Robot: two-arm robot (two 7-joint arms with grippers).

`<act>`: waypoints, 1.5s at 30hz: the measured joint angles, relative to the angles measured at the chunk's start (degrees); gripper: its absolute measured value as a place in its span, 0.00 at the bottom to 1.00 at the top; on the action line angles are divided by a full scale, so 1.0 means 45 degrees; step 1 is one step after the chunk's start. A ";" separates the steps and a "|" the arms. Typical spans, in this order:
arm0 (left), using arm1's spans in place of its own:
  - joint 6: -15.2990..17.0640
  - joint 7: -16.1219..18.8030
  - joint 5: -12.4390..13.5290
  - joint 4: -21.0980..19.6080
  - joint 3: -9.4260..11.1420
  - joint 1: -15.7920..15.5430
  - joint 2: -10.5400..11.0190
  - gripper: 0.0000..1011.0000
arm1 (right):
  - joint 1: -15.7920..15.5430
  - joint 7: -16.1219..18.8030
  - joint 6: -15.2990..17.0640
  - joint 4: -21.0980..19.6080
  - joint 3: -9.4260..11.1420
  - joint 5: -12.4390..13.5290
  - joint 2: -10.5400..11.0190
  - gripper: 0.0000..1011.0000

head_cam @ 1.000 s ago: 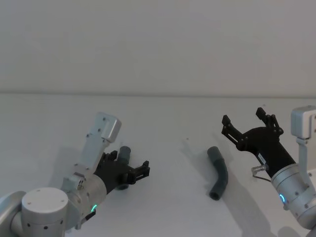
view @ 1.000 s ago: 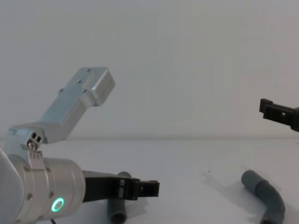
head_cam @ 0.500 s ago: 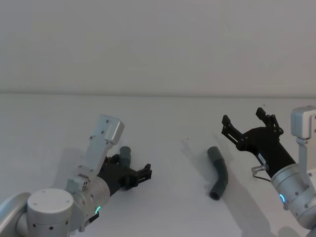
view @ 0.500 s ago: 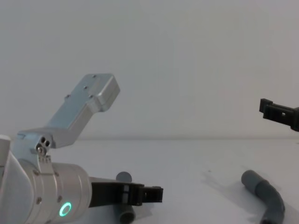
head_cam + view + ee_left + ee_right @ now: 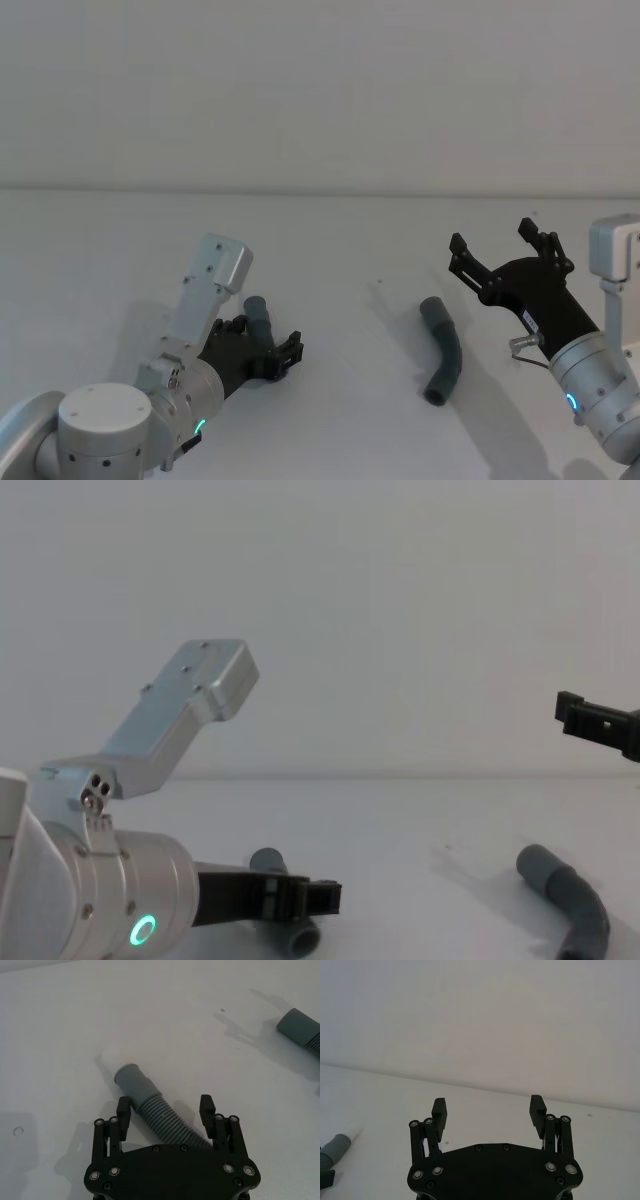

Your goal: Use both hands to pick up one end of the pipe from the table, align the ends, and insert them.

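Observation:
My left gripper grabs the pipe by its ribbed part (image 5: 167,1121) next, so the pipe's white tip stays free to slide into the other piece.
One piece of the pipe (image 5: 150,1110) lies on the table (image 5: 340,250) at the left: dark grey, ribbed, with a smooth cuff (image 5: 134,1082) and a narrow white tip (image 5: 107,1055). My left gripper (image 5: 165,1106) is open and low over it, one finger on each side of the ribbed part; in the head view this gripper (image 5: 290,353) covers most of that piece (image 5: 256,312). The other bent piece (image 5: 443,350) lies at the right, its wide cuff (image 5: 300,1027) open. My right gripper (image 5: 490,238) hovers open just beyond it, holding nothing.
The white table meets a white wall (image 5: 320,100) behind. Bare table surface lies between the two pieces. The left arm's silver wrist with its green ring light (image 5: 143,930) sits large at the chest view's lower left.
My left gripper has come down and forward over the left piece, and that piece's near end has shifted a little to the right. The right arm and right piece have not moved.

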 joint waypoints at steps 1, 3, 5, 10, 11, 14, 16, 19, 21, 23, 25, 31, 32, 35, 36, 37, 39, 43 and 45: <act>0.0004 0.0005 0.0004 -0.0002 -0.0002 0.0002 -0.0006 0.81 | 0.0000 0.0000 0.0001 0.0001 0.0000 0.0000 0.0000 0.99; 0.0010 0.0010 0.0008 -0.0004 -0.0004 0.0003 -0.0011 0.77 | 0.0001 0.0000 0.0000 0.0001 0.0000 0.0001 0.0000 0.99; 0.0018 0.0016 0.0012 -0.0007 -0.0007 0.0006 -0.0017 0.70 | 0.0001 0.0000 0.0000 0.0000 0.0000 0.0000 -0.0001 0.99; 0.0029 0.0023 0.0019 -0.0012 -0.0009 0.0012 -0.0025 0.56 | 0.0001 0.0000 0.0001 0.0000 0.0000 0.0000 0.0000 0.99; 0.0030 0.0024 0.0020 -0.0013 -0.0009 0.0013 -0.0026 0.53 | 0.0000 0.0000 0.0001 0.0001 0.0000 0.0000 0.0000 0.99; 0.0036 0.0029 0.0025 -0.0017 -0.0009 0.0017 -0.0029 0.40 | 0.0000 0.0000 0.0000 0.0001 0.0000 0.0000 0.0000 0.99; 0.0039 0.0032 0.0028 -0.0019 -0.0010 0.0019 -0.0030 0.39 | 0.0001 0.0000 0.0001 0.0000 0.0000 0.0000 -0.0001 0.99; 0.0043 0.0035 0.0031 -0.0020 -0.0009 0.0021 -0.0034 0.34 | 0.0001 0.0000 0.0001 0.0000 0.0000 0.0001 0.0000 0.99; 0.0044 0.0036 0.0034 -0.0020 -0.0009 0.0021 -0.0036 0.33 | 0.0000 0.0000 0.0001 0.0000 0.0000 0.0000 -0.0001 0.99; 0.0045 0.0039 0.0036 -0.0020 -0.0009 0.0021 -0.0039 0.33 | 0.0000 0.0000 0.0000 0.0000 0.0000 0.0000 0.0000 0.99; 0.0046 0.0039 0.0036 -0.0020 -0.0009 0.0021 -0.0041 0.33 | 0.0001 0.0000 0.0000 0.0000 0.0000 0.0000 -0.0001 0.99; 0.0046 0.0040 0.0036 -0.0020 -0.0009 0.0021 -0.0044 0.33 | 0.0000 0.0000 0.0000 0.0000 0.0000 0.0000 0.0000 0.99; 0.0046 0.0040 0.0036 -0.0020 -0.0008 0.0021 -0.0044 0.33 | 0.0000 0.0000 0.0001 0.0000 0.0000 0.0000 -0.0001 0.99; 0.0046 0.0040 0.0036 -0.0021 -0.0008 0.0022 -0.0044 0.33 | 0.0001 0.0000 0.0000 0.0000 0.0000 0.0000 0.0000 0.99; 0.0046 0.0040 0.0035 -0.0020 -0.0009 0.0022 -0.0045 0.33 | 0.0001 0.0000 0.0001 0.0000 0.0000 0.0000 0.0000 0.99; 0.0047 0.0040 0.0035 -0.0021 -0.0008 0.0022 -0.0045 0.33 | 0.0000 0.0000 0.0001 0.0000 0.0000 0.0000 0.0000 0.99; 0.0046 0.0040 0.0035 -0.0020 -0.0009 0.0022 -0.0045 0.33 | 0.0000 0.0000 0.0001 0.0001 0.0000 0.0001 -0.0001 0.99; 0.0047 0.0040 0.0034 -0.0020 -0.0009 0.0022 -0.0045 0.33 | 0.0002 0.0006 0.0007 0.0002 0.0003 -0.0002 0.0004 0.99; 0.0046 0.0039 0.0034 -0.0019 -0.0008 0.0022 -0.0046 0.33 | 0.0016 0.0054 0.0085 0.0008 0.0021 -0.0023 0.0067 0.99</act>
